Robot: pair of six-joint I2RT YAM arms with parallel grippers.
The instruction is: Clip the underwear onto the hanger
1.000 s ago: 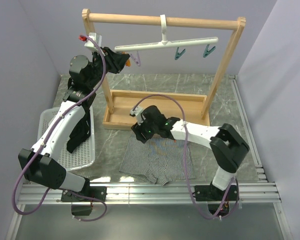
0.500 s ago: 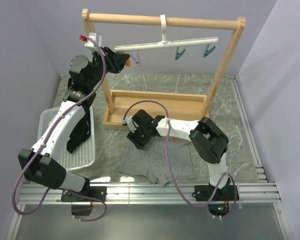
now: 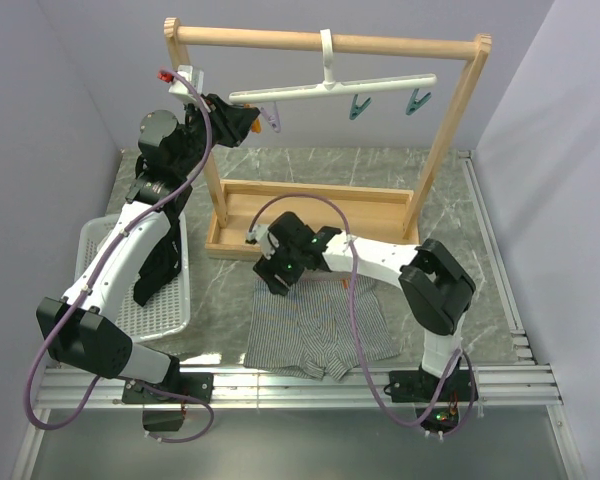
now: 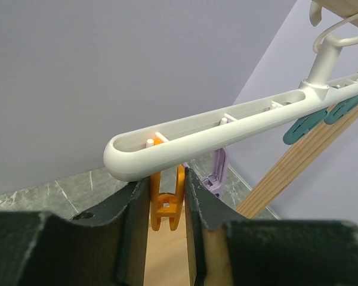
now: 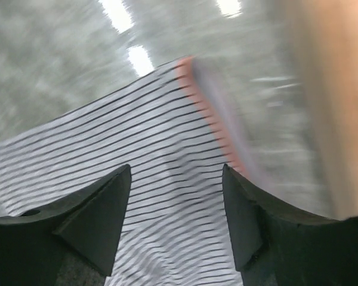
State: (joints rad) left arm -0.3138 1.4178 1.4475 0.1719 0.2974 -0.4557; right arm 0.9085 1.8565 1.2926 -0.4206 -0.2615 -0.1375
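I should next pick up the underwear with my right gripper by its waistband, just in from the underwear's corner, so that corner stays free for the orange clip (image 4: 167, 202).
The grey striped underwear (image 3: 320, 335) lies flat on the table in front of the wooden rack. My right gripper (image 3: 276, 285) hovers open over its upper left corner; in the right wrist view the striped cloth (image 5: 167, 137) fills the gap between the fingers of the right gripper (image 5: 176, 173), and the orange-edged waistband (image 5: 209, 113) runs just beyond them. The white hanger (image 3: 330, 90) hangs by its hook from the rack's top bar. My left gripper (image 3: 258, 122) is at the hanger's left end, and in the left wrist view this gripper (image 4: 166, 179) is shut on the orange clip (image 4: 167, 202) under the hanger bar (image 4: 227, 122).
A purple clip (image 4: 218, 170) hangs beside the orange one, and two teal clips (image 3: 360, 107) hang further right. The wooden rack (image 3: 330, 42) stands on a wooden base tray (image 3: 320, 215). At the left, a white basket (image 3: 175, 310) holds a black garment (image 3: 160, 265).
My right gripper has swung left to the underwear's upper left corner and opened a little wider. The cloth has shifted slightly. The left arm has not moved.
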